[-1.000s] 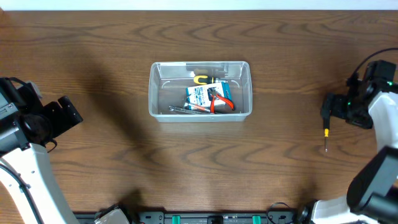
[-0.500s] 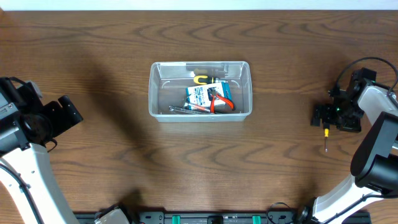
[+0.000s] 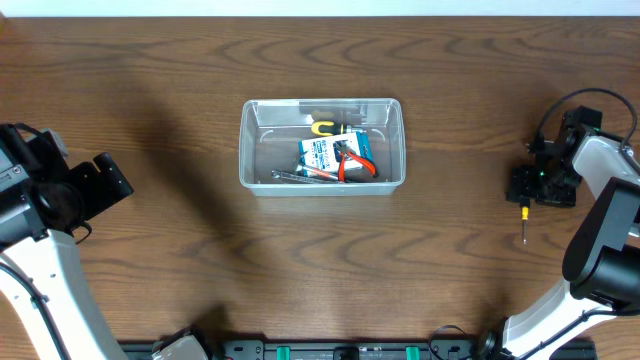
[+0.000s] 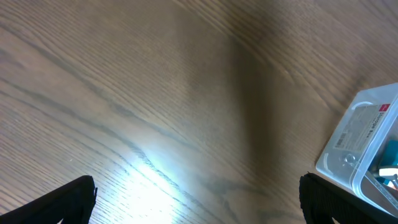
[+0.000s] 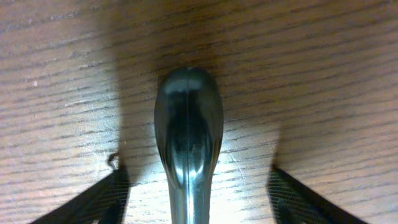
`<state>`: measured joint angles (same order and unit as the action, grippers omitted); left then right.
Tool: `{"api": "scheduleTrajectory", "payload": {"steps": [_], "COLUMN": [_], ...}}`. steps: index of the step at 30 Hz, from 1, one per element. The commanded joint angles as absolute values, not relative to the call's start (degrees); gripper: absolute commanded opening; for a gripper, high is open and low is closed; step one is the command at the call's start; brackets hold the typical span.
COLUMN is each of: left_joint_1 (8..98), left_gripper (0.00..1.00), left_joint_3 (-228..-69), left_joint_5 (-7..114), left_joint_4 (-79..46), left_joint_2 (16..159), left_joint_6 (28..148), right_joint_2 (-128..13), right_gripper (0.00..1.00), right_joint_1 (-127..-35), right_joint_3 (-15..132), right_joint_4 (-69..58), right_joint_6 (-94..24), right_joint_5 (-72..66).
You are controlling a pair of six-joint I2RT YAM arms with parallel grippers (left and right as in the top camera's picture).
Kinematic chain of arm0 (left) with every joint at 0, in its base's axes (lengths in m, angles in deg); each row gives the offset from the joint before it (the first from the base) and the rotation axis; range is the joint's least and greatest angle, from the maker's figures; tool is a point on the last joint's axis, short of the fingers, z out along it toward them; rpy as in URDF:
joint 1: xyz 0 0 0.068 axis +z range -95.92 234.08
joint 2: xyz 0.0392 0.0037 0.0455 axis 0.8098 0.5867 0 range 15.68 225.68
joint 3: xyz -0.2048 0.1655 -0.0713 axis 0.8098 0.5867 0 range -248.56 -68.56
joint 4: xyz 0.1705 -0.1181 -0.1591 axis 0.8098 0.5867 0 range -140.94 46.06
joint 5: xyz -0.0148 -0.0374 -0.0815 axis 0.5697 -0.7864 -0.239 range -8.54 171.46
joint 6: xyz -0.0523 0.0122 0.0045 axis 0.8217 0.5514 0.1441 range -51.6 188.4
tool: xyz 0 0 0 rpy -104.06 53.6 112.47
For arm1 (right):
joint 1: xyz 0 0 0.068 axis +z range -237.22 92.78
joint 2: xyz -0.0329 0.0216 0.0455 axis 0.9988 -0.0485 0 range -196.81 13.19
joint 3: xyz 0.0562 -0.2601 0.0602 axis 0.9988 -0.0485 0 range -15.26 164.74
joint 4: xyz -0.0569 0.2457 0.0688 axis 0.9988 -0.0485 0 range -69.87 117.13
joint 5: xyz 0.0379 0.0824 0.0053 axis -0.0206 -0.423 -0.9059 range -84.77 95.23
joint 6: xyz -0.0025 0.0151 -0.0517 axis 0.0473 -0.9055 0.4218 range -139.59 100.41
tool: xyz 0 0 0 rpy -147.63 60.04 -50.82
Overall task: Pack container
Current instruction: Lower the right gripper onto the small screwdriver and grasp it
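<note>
Both fingers reach down to the tabletop, astride the dark handle's narrow neck, so my right gripper closes on the screwdriver next.
The clear plastic container stands mid-table and holds a blue-and-white box, red-handled pliers and a yellow-handled tool. A small screwdriver lies on the table at the far right. My right gripper is over its handle end. In the right wrist view the dark handle lies between my open fingers, with gaps on both sides. My left gripper is open and empty at the far left. A corner of the container shows in the left wrist view.
The brown wooden table spreads on all sides of the container. A pale strip runs along the far edge. My left arm's white link fills the near left corner.
My right gripper has shifted a little left and come down over the screwdriver's handle. The left arm and the container have not moved.
</note>
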<state>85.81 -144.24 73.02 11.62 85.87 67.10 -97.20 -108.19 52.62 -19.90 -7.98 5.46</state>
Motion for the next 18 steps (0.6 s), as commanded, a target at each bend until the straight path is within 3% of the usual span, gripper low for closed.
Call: {"api": "scheduleTrajectory", "payload": {"steps": [1,18], "left_joint_1": [86.0,86.0], "left_gripper": [0.98,0.98], "left_joint_3": [-145.4,-145.4], "left_joint_5": [72.9,66.6], "left_joint_4": [11.6,11.8], "left_joint_2": [86.6,86.8], "left_joint_6": [66.8,60.0], "right_joint_2": [-100.6,-100.6], "right_gripper": [0.64,0.54], "right_joint_1": [-107.4,-107.4], "right_joint_3": [51.7,51.7], "right_joint_4": [-19.7,-19.7], "right_joint_6": [-7.5,-7.5], "right_joint_5": [2.4,1.7]}}
